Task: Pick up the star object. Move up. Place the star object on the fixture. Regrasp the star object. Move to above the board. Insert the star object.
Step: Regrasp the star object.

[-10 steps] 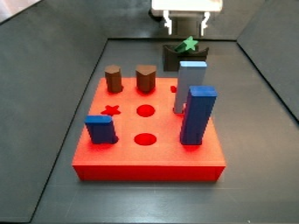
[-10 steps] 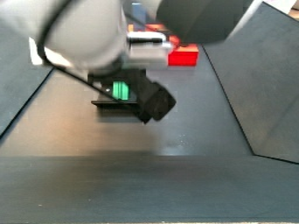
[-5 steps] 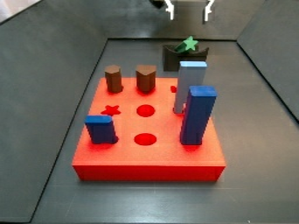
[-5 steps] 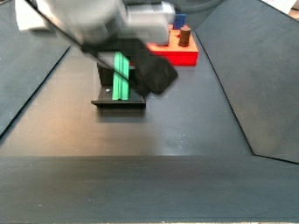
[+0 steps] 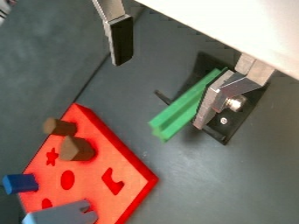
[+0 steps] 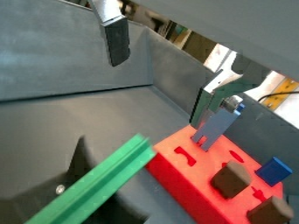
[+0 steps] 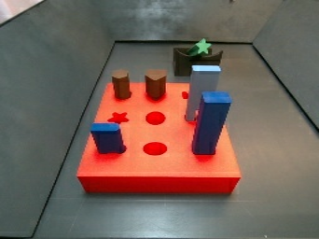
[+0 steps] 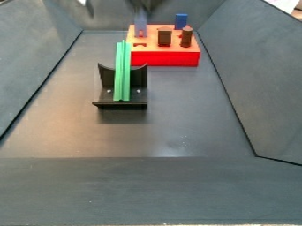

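The bar (image 5: 181, 109) needs to fit into the star-shaped hole (image 5: 52, 156), so my gripper needs to grab the bar by its ridged sides next.
The star object, a long green ridged bar (image 8: 122, 69), rests leaning on the dark fixture (image 8: 119, 95), free of the fingers. A side view shows its star-shaped end (image 7: 200, 46) above the fixture (image 7: 187, 63), behind the red board (image 7: 159, 149). My gripper (image 5: 176, 66) is open and empty, well above the bar (image 5: 181, 109) and the fixture (image 5: 230, 131). The other wrist view shows the gripper (image 6: 169, 77), the bar (image 6: 100, 179) and the board (image 6: 198, 171). One finger (image 8: 139, 16) shows at a side view's upper edge.
On the board stand two short brown pegs (image 7: 121, 85) (image 7: 156, 83), a tall blue block (image 7: 212, 121), a short blue block (image 7: 107, 138) and a grey-blue upright block (image 7: 200, 91). Sloping dark walls (image 7: 50, 103) enclose the floor.
My gripper has risen from the green bar and moved sideways, leaving one side view. The bar stays on the fixture.
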